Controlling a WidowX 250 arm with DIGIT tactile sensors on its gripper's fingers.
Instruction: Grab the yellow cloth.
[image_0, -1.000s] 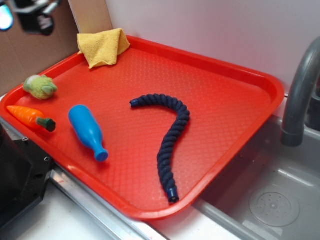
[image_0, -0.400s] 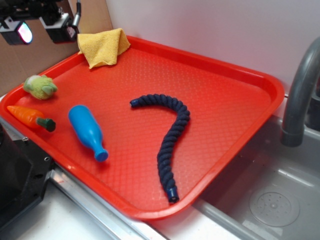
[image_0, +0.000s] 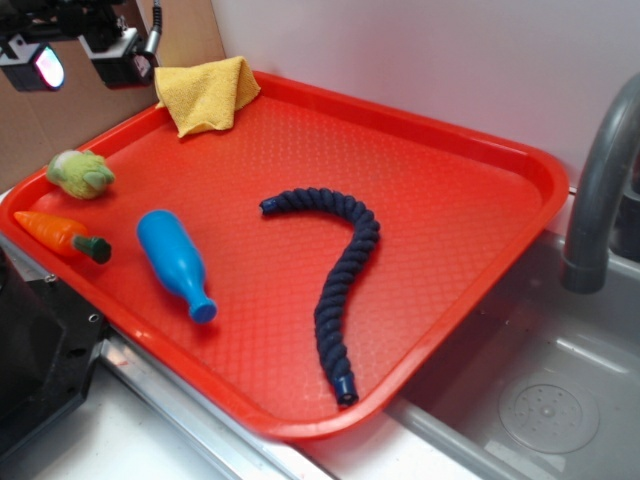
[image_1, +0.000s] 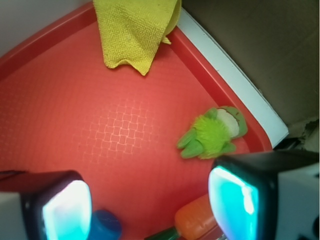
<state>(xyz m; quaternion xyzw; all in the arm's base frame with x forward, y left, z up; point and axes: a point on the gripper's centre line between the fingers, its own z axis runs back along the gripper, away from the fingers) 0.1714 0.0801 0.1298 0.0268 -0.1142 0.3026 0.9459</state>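
Note:
The gripper next pinches the pointed corner (image_0: 184, 131) that reaches onto the tray's bottom, to grab the yellow cloth draped slack over the tray rim (image_0: 170, 84).
The yellow cloth (image_0: 207, 92) lies crumpled in the far left corner of the red tray (image_0: 450, 200); the wrist view shows the yellow cloth (image_1: 135, 30) at the top, draped over the rim. My gripper (image_0: 78, 58) hovers in the air at the upper left, just left of the cloth and well above the tray. In the wrist view my gripper (image_1: 150, 210) is open, its two glowing cyan pads (image_1: 67, 212) wide apart with the blue bottle and the orange carrot showing between them. Nothing is held.
On the tray lie a pale green fuzzy plush toy (image_0: 80, 173), an orange toy carrot (image_0: 62, 235), a blue bottle (image_0: 175, 262) and a dark blue braided rope (image_0: 340, 275). A grey faucet (image_0: 600, 190) and sink basin (image_0: 540, 400) stand right. A cardboard wall (image_0: 60, 120) backs the left side.
My gripper has moved right toward the cloth over the last second, then held almost still. The objects on the tray have not moved.

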